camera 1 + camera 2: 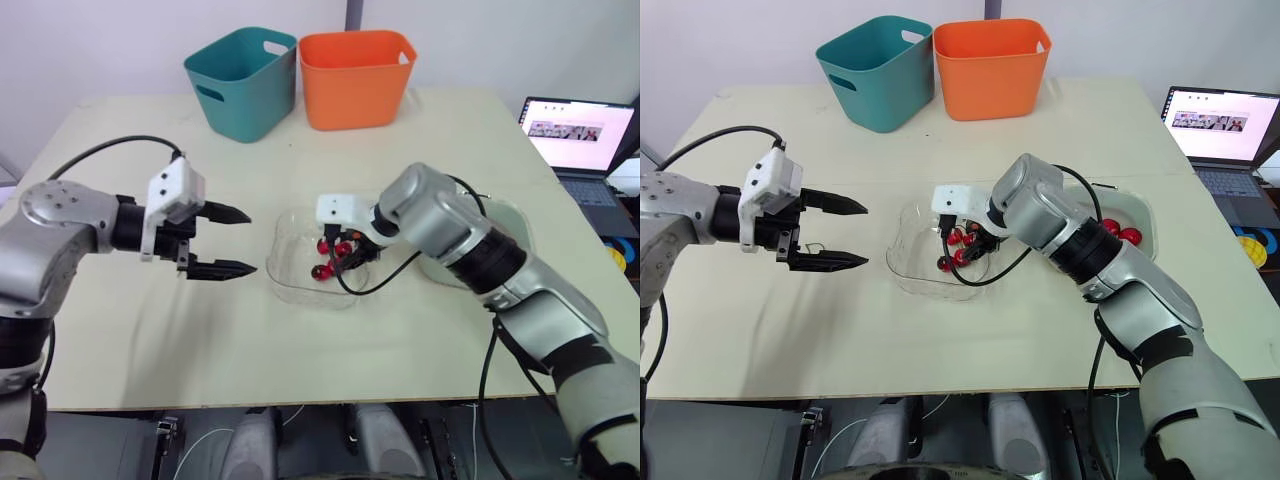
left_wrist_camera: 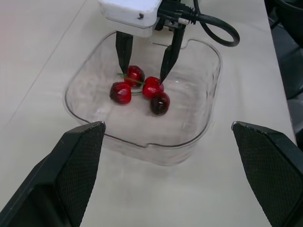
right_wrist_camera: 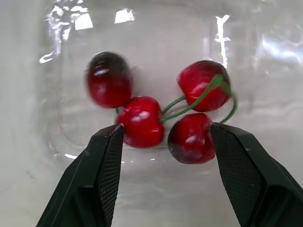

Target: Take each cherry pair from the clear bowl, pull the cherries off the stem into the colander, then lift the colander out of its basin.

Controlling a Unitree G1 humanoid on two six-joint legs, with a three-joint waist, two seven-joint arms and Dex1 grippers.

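My right gripper will pick up the cherry by its round red body (image 3: pixel 191 138) next, so that the cherry's green stem (image 3: pixel 188 107) stays free to pull.
A clear bowl (image 1: pixel 287 228) sits mid-table and holds two cherry pairs (image 3: pixel 141 120) on green stems. My right gripper (image 1: pixel 338 258) reaches down into the bowl, open. Its fingertips (image 3: pixel 106 156) straddle the two nearer cherries (image 3: pixel 191 138) with nothing pinched. In the left wrist view the same two black fingers (image 2: pixel 124 49) stand over the cherries (image 2: pixel 151 87). My left gripper (image 1: pixel 250 242) hovers open just left of the bowl, pointing at it. Behind my right arm, the white colander in its basin (image 1: pixel 1143 212) holds a few loose cherries (image 1: pixel 1120 233).
A teal bin (image 1: pixel 245 80) and an orange bin (image 1: pixel 355 75) stand at the back of the table. An open laptop (image 1: pixel 580 135) is off the table's right side. A black cable (image 1: pixel 385 275) loops from my right wrist beside the bowl.
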